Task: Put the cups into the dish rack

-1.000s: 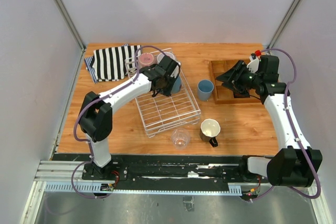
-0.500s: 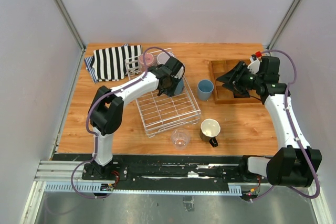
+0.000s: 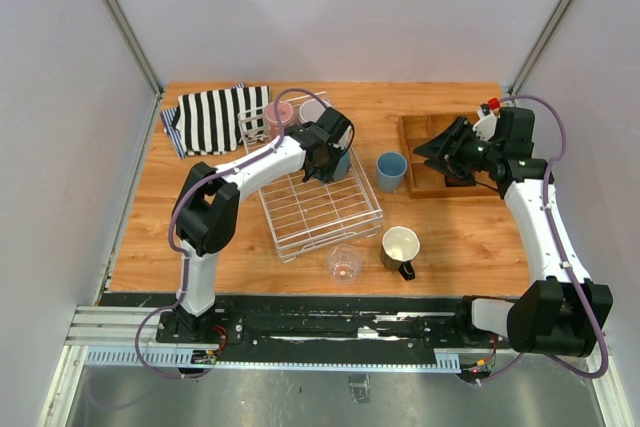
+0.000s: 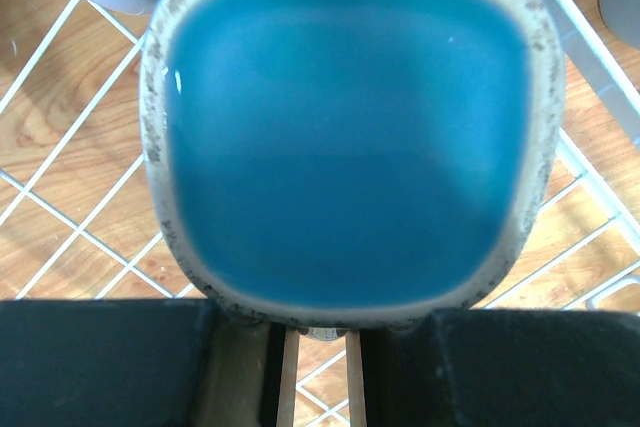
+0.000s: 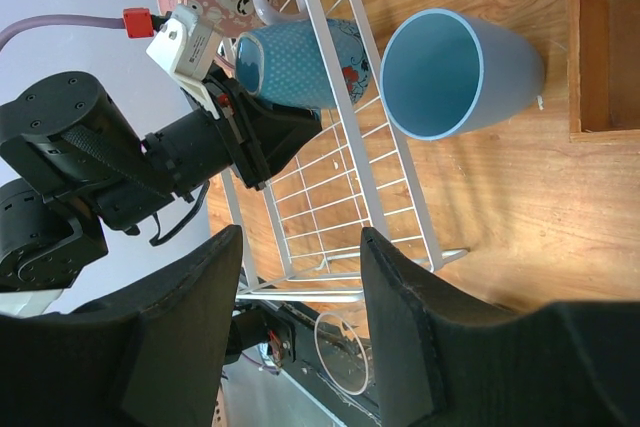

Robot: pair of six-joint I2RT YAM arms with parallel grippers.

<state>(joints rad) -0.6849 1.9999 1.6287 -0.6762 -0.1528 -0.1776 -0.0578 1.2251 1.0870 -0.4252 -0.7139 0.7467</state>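
I should open my left gripper now, because the blue-grey mug is upside down inside the rack beside the rack's wire side and would stay standing.
My left gripper (image 3: pixel 324 154) is shut on the handle of the upside-down blue-grey mug (image 3: pixel 340 161), which is at the far right of the white dish rack (image 3: pixel 322 209). The left wrist view is filled by the mug's blue underside (image 4: pixel 345 137), with my gripper (image 4: pixel 315 352) at its lower edge. A pink cup (image 3: pixel 278 113) and a grey-lilac cup (image 3: pixel 315 109) sit at the rack's far end. On the table are the light blue tumbler (image 3: pixel 391 170), the dark mug with cream inside (image 3: pixel 400 248) and the clear glass (image 3: pixel 343 263). My right gripper (image 3: pixel 438 150) hangs open and empty.
A brown wooden compartment tray (image 3: pixel 425 175) lies under the right gripper. A striped cloth (image 3: pixel 213 119) is at the far left. In the right wrist view the tumbler (image 5: pixel 455 72) stands just outside the rack's wire side (image 5: pixel 335 107), beyond my gripper (image 5: pixel 300 317).
The left arm has swung its elbow inward and carried the mug slightly right toward the rack's far right corner. The right arm has barely moved.
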